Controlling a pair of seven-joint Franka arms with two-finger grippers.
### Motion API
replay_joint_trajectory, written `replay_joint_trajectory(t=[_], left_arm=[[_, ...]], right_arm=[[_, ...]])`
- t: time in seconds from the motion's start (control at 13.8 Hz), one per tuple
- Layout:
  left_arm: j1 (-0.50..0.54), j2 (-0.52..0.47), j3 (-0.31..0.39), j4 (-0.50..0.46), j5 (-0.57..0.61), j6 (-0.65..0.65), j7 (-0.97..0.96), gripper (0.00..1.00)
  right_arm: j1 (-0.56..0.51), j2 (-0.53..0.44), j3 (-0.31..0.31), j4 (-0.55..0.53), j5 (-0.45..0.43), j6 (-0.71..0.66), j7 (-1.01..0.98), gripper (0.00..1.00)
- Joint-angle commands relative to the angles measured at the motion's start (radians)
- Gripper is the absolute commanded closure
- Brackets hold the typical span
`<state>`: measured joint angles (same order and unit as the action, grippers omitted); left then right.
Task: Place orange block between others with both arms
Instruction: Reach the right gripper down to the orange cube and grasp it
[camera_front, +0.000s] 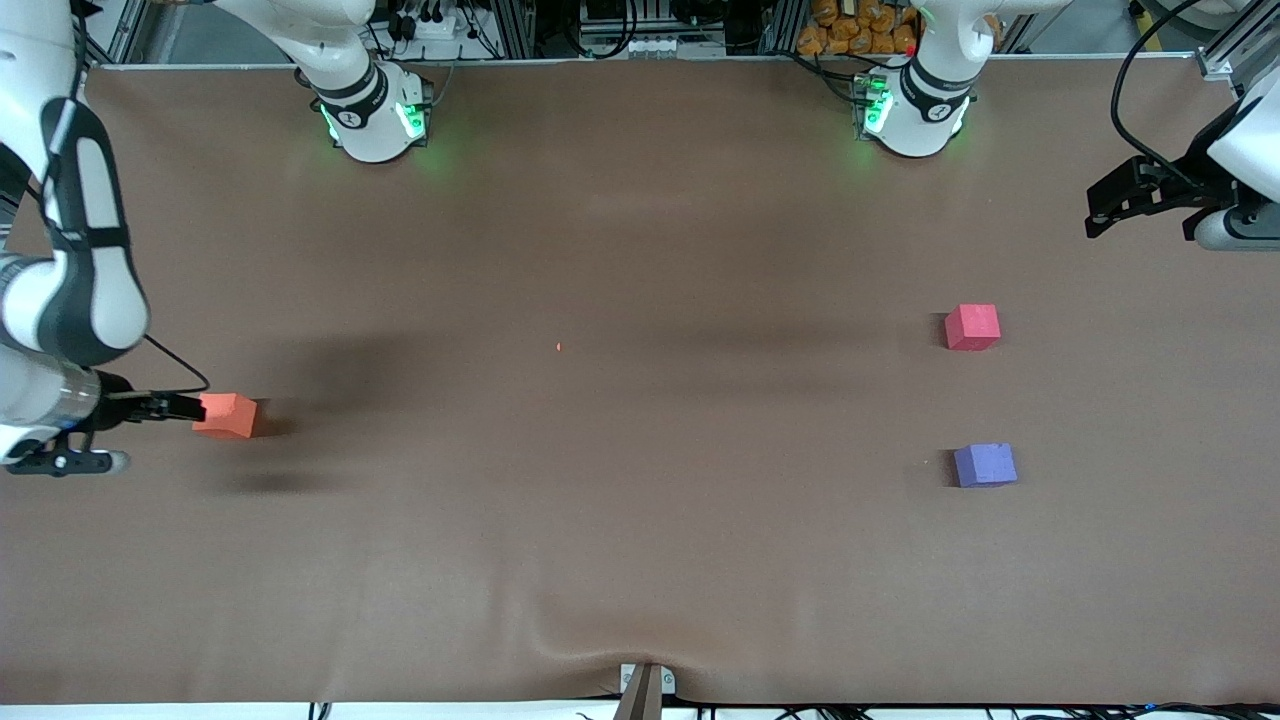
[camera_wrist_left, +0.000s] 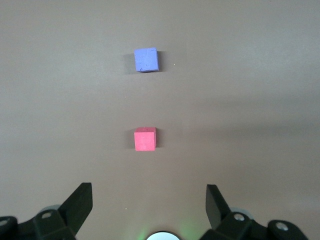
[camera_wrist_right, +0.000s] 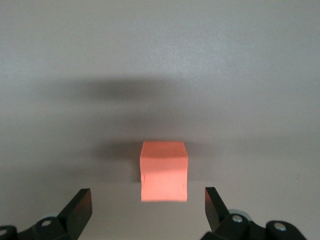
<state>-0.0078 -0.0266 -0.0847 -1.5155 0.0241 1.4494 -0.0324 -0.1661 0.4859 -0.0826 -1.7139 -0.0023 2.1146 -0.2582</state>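
Observation:
I will set the orange block (camera_front: 228, 415) between the other blocks, my right gripper gripping its two opposite sides next.
The orange block (camera_front: 228, 415) lies on the brown table toward the right arm's end. My right gripper (camera_front: 192, 407) is low beside it and open. In the right wrist view the orange block (camera_wrist_right: 164, 171) sits just ahead of the right gripper (camera_wrist_right: 147, 199), its near edge barely between the fingertips (camera_wrist_right: 80, 202) with a gap on each side. The pinkish-red block (camera_front: 972, 326) and the purple block (camera_front: 985, 465) lie toward the left arm's end, the purple one nearer the front camera. My left gripper (camera_front: 1100, 216) hangs open above that end of the table. The left wrist view shows the red block (camera_wrist_left: 145, 139) and the purple block (camera_wrist_left: 146, 60) ahead of the open left gripper (camera_wrist_left: 149, 200).
The two arm bases (camera_front: 375, 115) (camera_front: 915, 110) stand along the table's edge farthest from the front camera. A metal clamp (camera_front: 645, 688) grips the table's nearest edge at the middle. A tiny orange speck (camera_front: 559, 347) lies mid-table.

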Motion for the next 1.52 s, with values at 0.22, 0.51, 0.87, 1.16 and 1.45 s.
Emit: replay_joint_trajectory(t=[0.22, 0.51, 0.87, 1.16, 1.45], left_arm=[[-0.001, -0.012, -0.003, 0.012, 0.020, -0.021, 0.025, 0.00], [-0.001, -0.010, -0.003, 0.011, 0.020, -0.021, 0.025, 0.00], [0.000, -0.012, -0.003, 0.009, 0.020, -0.023, 0.025, 0.00], [0.000, -0.009, -0.003, 0.008, 0.020, -0.023, 0.025, 0.00], [0.000, -0.007, -0.003, 0.005, 0.019, -0.023, 0.025, 0.00]], right_arm=[[-0.039, 0.097, 0.011, -0.027, 0.010, 0.125, -0.084, 0.00], [-0.049, 0.141, 0.011, -0.027, 0.010, 0.125, -0.084, 0.00], [-0.053, 0.171, 0.012, -0.027, 0.010, 0.125, -0.084, 0.00], [-0.053, 0.169, 0.012, -0.029, 0.012, 0.113, -0.194, 0.88], [-0.043, 0.129, 0.050, -0.020, 0.013, 0.058, -0.266, 0.93]])
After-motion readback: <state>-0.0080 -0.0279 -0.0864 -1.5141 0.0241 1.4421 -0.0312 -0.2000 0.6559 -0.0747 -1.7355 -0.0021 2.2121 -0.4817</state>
